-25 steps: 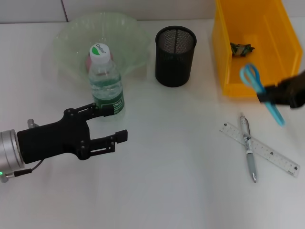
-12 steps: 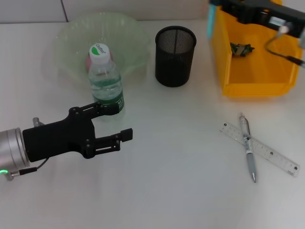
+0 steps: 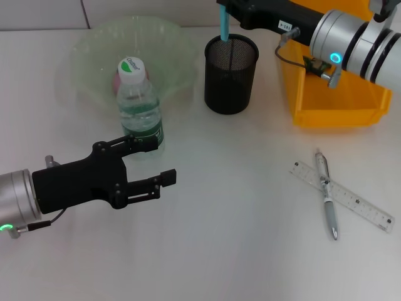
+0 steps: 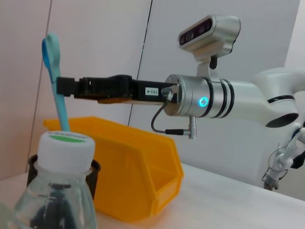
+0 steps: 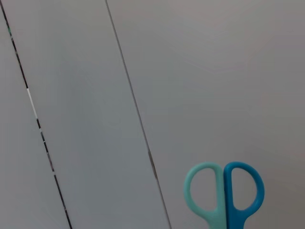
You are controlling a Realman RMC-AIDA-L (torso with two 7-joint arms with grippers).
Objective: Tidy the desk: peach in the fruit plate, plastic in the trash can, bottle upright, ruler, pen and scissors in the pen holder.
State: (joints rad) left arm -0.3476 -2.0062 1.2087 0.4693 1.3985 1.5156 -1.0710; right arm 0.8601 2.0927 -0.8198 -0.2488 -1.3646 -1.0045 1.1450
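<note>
The light blue scissors (image 3: 223,27) reach down inside the pen holder's rim (image 3: 232,59) in the head view, so my right gripper will open its fingers.
My right gripper (image 3: 229,9) is shut on the light blue scissors (image 3: 223,27) and holds them upright, tips down at the rim of the black mesh pen holder (image 3: 231,74). The left wrist view shows the scissors (image 4: 55,86) above the holder (image 4: 93,174). Their loop handles show in the right wrist view (image 5: 224,194). My left gripper (image 3: 155,161) is open beside the upright bottle (image 3: 139,113). The peach (image 3: 117,81) lies in the fruit plate (image 3: 88,44), behind the bottle. The ruler (image 3: 351,202) and the pen (image 3: 326,191) lie crossed on the desk (image 3: 238,238). The plastic (image 3: 308,63) lies in the yellow trash can (image 3: 326,106).
The right arm (image 3: 351,34) reaches across the trash can at the back right. The bottle stands right at the fruit plate's front rim. The pen holder stands between the plate and the trash can.
My right arm has swung left with the scissors, from in front of the trash can to above the pen holder. The left gripper has shifted slightly right.
</note>
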